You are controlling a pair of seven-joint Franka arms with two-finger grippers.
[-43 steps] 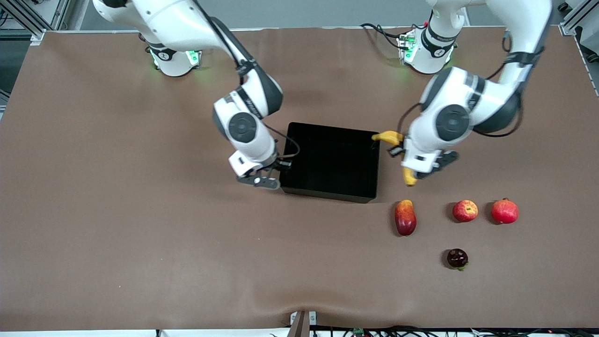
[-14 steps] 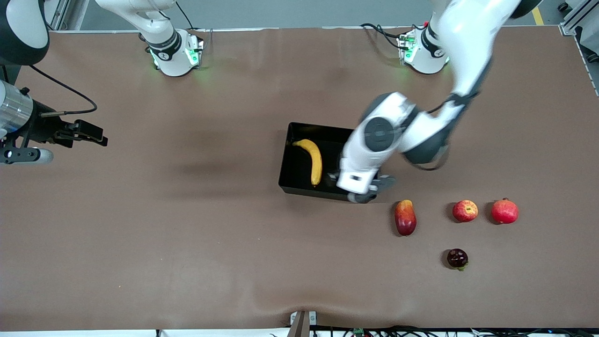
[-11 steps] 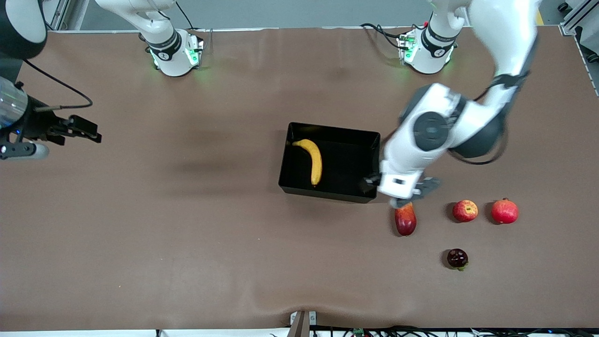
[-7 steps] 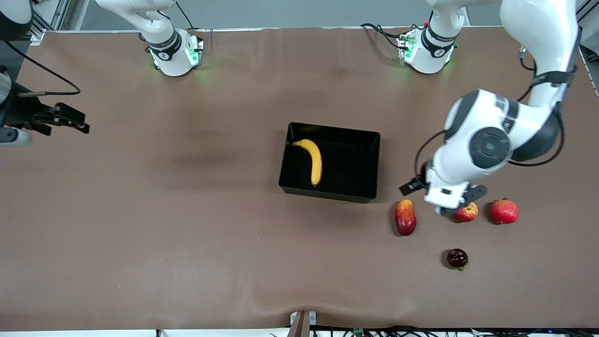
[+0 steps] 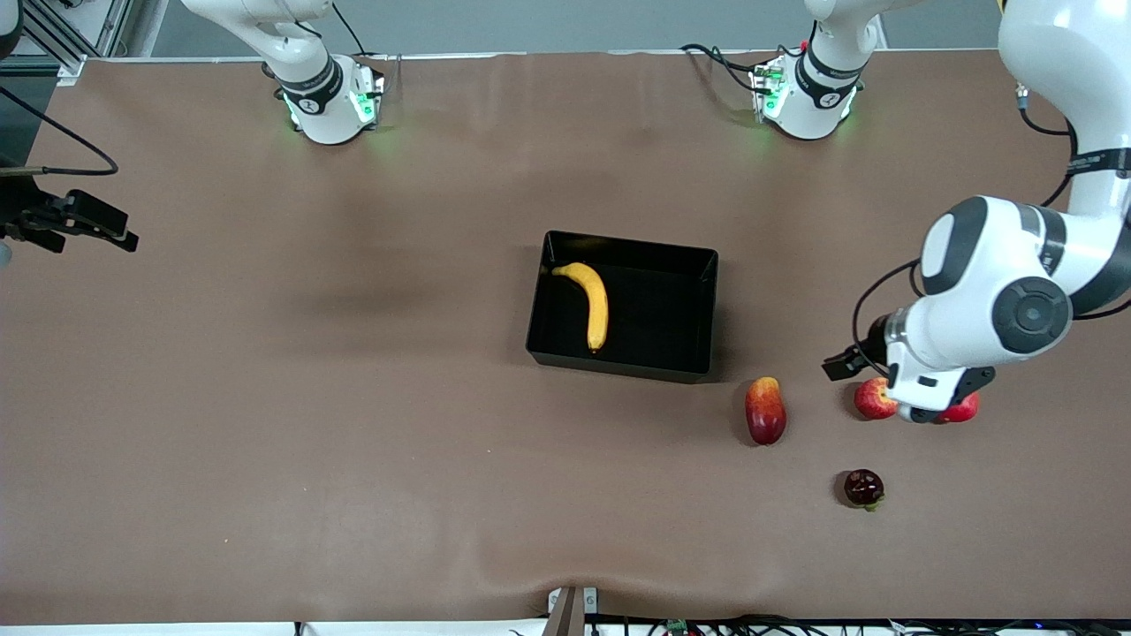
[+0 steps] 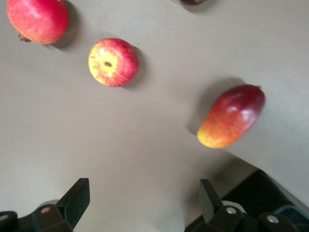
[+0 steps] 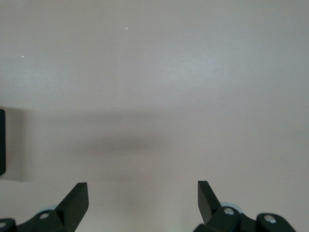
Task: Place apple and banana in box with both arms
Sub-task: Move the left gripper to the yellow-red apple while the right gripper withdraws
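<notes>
I should next pick up the apple (image 5: 871,397) with my left gripper by its round red-yellow sides, to put it in the black box (image 5: 671,305).
The banana (image 5: 590,305) lies in the black box (image 5: 671,305) at mid table. The apple (image 5: 871,397) sits on the table nearer the front camera than the box, toward the left arm's end, partly covered by the left hand. My left gripper (image 5: 921,410) hangs over the spot between the apple and a uniformly red round fruit. In the left wrist view the left gripper (image 6: 144,203) is open and empty, with the apple (image 6: 113,63) some way ahead of its fingertips. My right gripper (image 7: 142,200) is open and empty over bare table at the right arm's end.
A red-yellow mango-like fruit (image 5: 765,410) lies between the box and the apple. The uniformly red round fruit (image 5: 965,408) sits beside the apple. A dark fruit (image 5: 863,488) lies nearer the front camera. The right arm's wrist hardware (image 5: 84,223) shows at the view's edge.
The banana went from the left gripper into the box. The left gripper then moved from the box past the mango-like fruit to over the apple. The right arm drew back toward its end.
</notes>
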